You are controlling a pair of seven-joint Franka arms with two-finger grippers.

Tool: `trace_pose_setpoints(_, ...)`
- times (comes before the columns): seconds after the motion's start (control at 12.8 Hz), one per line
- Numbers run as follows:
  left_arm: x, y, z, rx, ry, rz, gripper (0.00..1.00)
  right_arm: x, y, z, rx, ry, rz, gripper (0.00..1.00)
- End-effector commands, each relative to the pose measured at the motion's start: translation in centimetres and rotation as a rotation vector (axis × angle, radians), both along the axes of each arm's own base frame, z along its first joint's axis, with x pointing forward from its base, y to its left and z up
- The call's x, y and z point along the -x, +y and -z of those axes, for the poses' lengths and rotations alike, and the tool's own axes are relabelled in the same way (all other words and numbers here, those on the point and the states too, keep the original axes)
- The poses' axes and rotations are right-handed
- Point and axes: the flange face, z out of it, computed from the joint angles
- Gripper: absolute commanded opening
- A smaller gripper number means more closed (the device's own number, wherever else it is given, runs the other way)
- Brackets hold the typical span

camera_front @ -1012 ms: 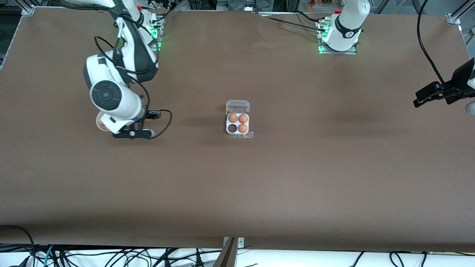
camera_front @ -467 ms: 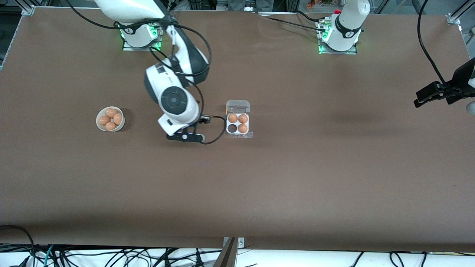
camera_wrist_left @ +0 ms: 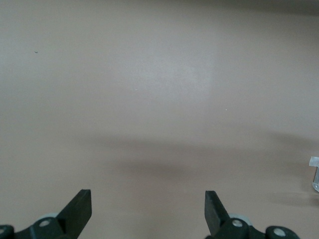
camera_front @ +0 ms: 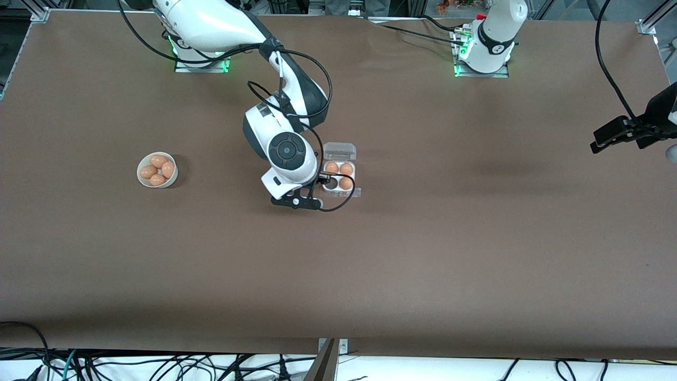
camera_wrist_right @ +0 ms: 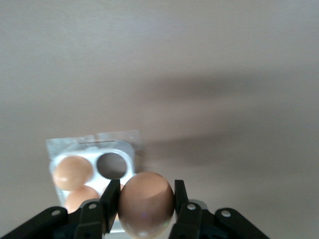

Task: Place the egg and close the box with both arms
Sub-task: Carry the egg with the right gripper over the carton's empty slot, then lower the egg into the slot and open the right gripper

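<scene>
The egg hangs above and short of the open cell, so my right gripper should keep hold of the egg for now. It needs to go down about 6 cm and about 5 cm across, toward that cell, before it lets go.
My right gripper (camera_wrist_right: 145,192) is shut on an orange-brown egg (camera_wrist_right: 146,204), which sits upright between the black fingers. In the front view the right gripper (camera_front: 296,200) hangs low over the table beside the box (camera_front: 323,176), at the box's right-arm end. The box stands mid-table with its clear lid (camera_front: 339,151) folded open. Three eggs fill its cells, and one cell (camera_wrist_right: 111,165), nearest the held egg, holds nothing. My left gripper (camera_wrist_left: 147,198) is open over bare table, and the left arm waits at its own end of the table (camera_front: 613,136).
A round white bowl (camera_front: 171,182) holding several more eggs stands toward the right arm's end of the table. Brown table surface spreads all around the box. Cables hang along the table edge nearest the front camera.
The right arm has swung from over the bowl across to the box, carrying the egg with it. The bowl is now uncovered. The left arm has not moved.
</scene>
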Motion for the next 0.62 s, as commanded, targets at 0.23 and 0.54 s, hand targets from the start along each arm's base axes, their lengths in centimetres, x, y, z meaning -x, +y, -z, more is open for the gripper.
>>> trace_pose_setpoints(0.23,-0.1,0.0,-0.7,0.003,-0.002,0.012,1.0,1.0,3.8,3.7,-0.055,-0.021,0.051,0.21)
trace_pose_setpoints(0.54,-0.1,0.0,-0.7,0.003,-0.002,0.012,1.0,1.1,3.8,4.3,-0.052,-0.013,0.048,0.22)
